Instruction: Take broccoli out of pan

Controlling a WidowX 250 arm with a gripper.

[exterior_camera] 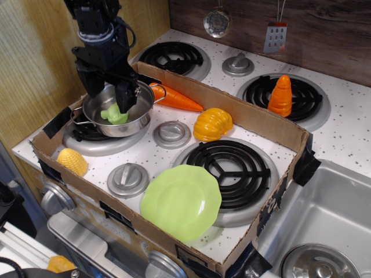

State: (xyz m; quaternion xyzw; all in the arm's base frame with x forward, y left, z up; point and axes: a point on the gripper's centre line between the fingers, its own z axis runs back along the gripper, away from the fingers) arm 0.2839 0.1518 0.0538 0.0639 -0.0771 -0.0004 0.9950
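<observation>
I need to grab the light-green broccoli by its middle (115, 114) with my gripper next, so it comes out of the pan (134, 123).
The pan (134, 123) is a shiny steel pot on the front-left burner, inside the cardboard box. The light-green broccoli (113, 114) lies in it. My black gripper (110, 97) hangs just over the pan, open, its fingers (125, 95) reaching down inside the rim on either side of the broccoli's top. The fingers partly hide the broccoli. It is not gripped.
A cardboard box wall (249, 119) rings the stove top. Inside it lie a yellow corn toy (72, 161), a lime-green plate (181, 201), an orange squash toy (212, 123), a carrot (175, 99) and grey knobs (171, 134). An orange cone-shaped toy (281, 95) stands on the back-right burner. A sink (324, 231) is at the right.
</observation>
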